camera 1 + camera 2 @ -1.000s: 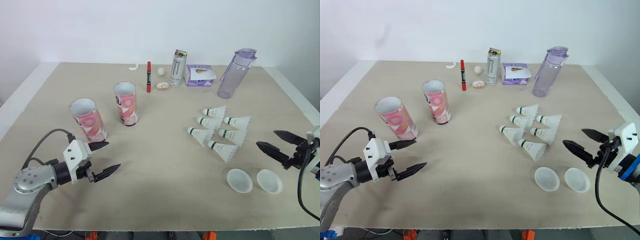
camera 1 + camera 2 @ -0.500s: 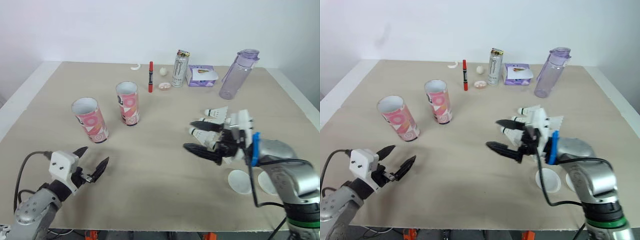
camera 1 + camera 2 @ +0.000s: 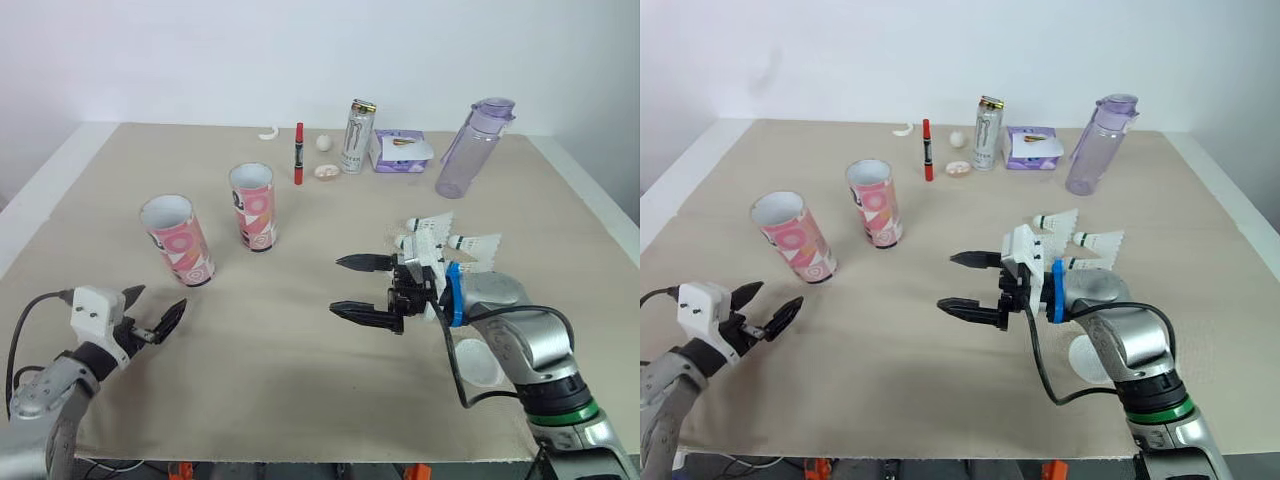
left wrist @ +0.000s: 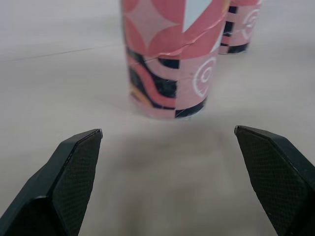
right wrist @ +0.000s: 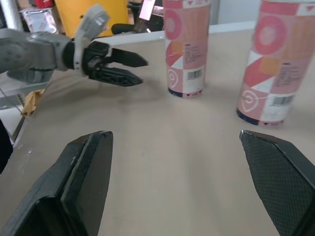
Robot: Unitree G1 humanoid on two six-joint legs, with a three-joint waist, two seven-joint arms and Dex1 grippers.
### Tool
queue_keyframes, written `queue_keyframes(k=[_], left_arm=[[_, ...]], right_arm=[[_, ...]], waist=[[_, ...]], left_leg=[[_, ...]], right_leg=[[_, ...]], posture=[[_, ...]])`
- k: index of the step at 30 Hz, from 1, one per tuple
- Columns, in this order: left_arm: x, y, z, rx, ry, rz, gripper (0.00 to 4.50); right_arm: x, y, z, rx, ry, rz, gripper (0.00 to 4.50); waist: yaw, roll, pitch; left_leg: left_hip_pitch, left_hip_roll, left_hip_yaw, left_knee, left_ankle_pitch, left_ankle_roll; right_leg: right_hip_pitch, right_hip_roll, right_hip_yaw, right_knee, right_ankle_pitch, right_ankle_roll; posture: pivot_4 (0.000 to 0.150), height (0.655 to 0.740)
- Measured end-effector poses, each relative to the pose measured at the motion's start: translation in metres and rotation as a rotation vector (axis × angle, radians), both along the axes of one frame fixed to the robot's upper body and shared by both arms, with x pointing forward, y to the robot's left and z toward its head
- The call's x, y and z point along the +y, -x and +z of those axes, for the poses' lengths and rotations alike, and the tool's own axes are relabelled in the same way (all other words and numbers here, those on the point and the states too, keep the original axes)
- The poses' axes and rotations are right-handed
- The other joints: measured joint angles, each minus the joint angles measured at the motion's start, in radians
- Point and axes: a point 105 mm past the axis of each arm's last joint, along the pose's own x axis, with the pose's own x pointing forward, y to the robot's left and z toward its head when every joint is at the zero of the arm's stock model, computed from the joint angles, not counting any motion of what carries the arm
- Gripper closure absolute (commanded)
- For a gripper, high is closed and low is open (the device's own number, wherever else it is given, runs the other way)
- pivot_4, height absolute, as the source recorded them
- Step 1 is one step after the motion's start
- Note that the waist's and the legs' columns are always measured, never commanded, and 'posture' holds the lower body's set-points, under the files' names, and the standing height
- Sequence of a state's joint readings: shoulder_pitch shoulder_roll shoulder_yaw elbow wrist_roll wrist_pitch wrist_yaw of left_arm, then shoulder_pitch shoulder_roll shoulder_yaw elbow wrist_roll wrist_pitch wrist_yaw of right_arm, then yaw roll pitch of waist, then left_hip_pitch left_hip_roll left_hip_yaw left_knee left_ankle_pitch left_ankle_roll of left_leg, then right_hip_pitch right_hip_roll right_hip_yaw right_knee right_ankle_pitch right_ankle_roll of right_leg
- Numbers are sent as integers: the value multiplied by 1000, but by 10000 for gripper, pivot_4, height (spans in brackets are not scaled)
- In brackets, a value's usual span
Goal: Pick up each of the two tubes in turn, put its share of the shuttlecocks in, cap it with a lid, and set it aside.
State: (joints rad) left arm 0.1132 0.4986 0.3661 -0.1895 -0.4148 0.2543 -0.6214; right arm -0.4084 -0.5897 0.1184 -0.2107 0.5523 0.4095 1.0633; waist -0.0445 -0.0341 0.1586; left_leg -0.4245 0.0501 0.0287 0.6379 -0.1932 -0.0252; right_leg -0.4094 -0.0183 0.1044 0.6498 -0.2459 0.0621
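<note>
The pink patterned tube has to be filled through its opening (image 3: 167,212) and capped, so my left gripper should next hold the tube by its banded lower end (image 3: 194,270).
Two pink patterned tubes stand upright and open-topped on the table, one (image 3: 178,240) at the left and one (image 3: 252,207) a little farther back. Several white shuttlecocks (image 3: 470,243) lie right of centre, partly hidden behind my right arm. A white lid (image 3: 478,362) peeks out beside that forearm. My right gripper (image 3: 337,285) hangs open over the table's middle, pointing left toward the tubes and holding nothing. My left gripper (image 3: 157,298) is open near the front left edge, short of the nearer tube (image 4: 170,59).
Along the back stand a drink can (image 3: 357,136), a purple water bottle (image 3: 470,147), a purple tissue pack (image 3: 402,150) and a red marker (image 3: 298,153), with a small ball (image 3: 324,142) nearby. Bare tabletop lies between the two grippers.
My right arm has swung from the right edge leftward over the shuttlecocks to the table's middle. My left gripper has pulled back toward the front left edge. Both stay open.
</note>
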Motion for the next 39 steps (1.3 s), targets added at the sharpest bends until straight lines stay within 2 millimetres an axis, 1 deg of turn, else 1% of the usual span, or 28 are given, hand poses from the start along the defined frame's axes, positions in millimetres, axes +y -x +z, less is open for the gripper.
queue_keyframes(k=[6, 11, 12, 13, 17, 19, 28, 33, 39], left_arm=[[0, -14, -1, 1, -29, -50, 0], [-6, -25, -5, 13, -40, -99, 0], [-5, -30, -5, 18, -51, -110, 0], [-1, -38, -1, 0, -69, -112, 0], [1, -49, 3, -22, -87, -119, 0], [-1, -55, 2, -18, -80, -136, 0], [-16, -71, -1, -3, -49, -199, 0], [-17, -78, -3, 9, -34, -200, 0], [-20, -88, 1, -30, -23, -202, 0]], right_arm=[[1, -2, 0, -8, 4, -17, 854], [2, -3, 0, -14, 2, -32, 854], [4, -2, 2, -23, -1, -33, 854], [5, 0, 3, -27, 1, -31, 854], [5, 2, 3, -24, 5, -38, 854], [4, 2, 4, -26, 10, -45, 854], [0, 5, 3, -16, 34, -52, 854], [0, 6, 5, -19, 33, -51, 854], [-2, 6, 5, -14, 38, -63, 854]], waist=[[0, 0, 0], [0, 0, 0], [0, 0, 0], [0, 0, 0], [0, 0, 0], [0, 0, 0], [0, 0, 0], [1, 0, 0], [1, 0, 0]], left_leg=[[0, 1, 0, 0, 0, 0], [0, 1, 0, 0, 0, 0], [0, 1, -1, 0, 0, 0], [0, 1, -1, 0, 0, 0], [0, 1, -1, 0, 0, 0], [0, 1, -1, 0, 0, 0], [0, 1, -1, -1, 0, 0], [-1, 0, -1, -1, 0, 0], [-1, 0, -1, 0, 0, 0]], right_leg=[[0, 0, -1, 0, 0, -1], [0, 0, -1, 0, 2, -2], [0, 1, -2, 0, 3, -1], [0, 1, -2, 0, 3, -1], [0, 1, -2, 0, 4, 0], [0, 1, -2, 0, 4, 0], [0, 1, -2, 0, 5, 0], [0, 1, -2, 0, 5, 1], [0, 1, -2, 0, 5, 1]], posture=[[1500, 7400], [1500, 7400], [1500, 7400], [1500, 7400], [1500, 7400], [1500, 7400], [1500, 7400], [1500, 7400], [1500, 7400]])
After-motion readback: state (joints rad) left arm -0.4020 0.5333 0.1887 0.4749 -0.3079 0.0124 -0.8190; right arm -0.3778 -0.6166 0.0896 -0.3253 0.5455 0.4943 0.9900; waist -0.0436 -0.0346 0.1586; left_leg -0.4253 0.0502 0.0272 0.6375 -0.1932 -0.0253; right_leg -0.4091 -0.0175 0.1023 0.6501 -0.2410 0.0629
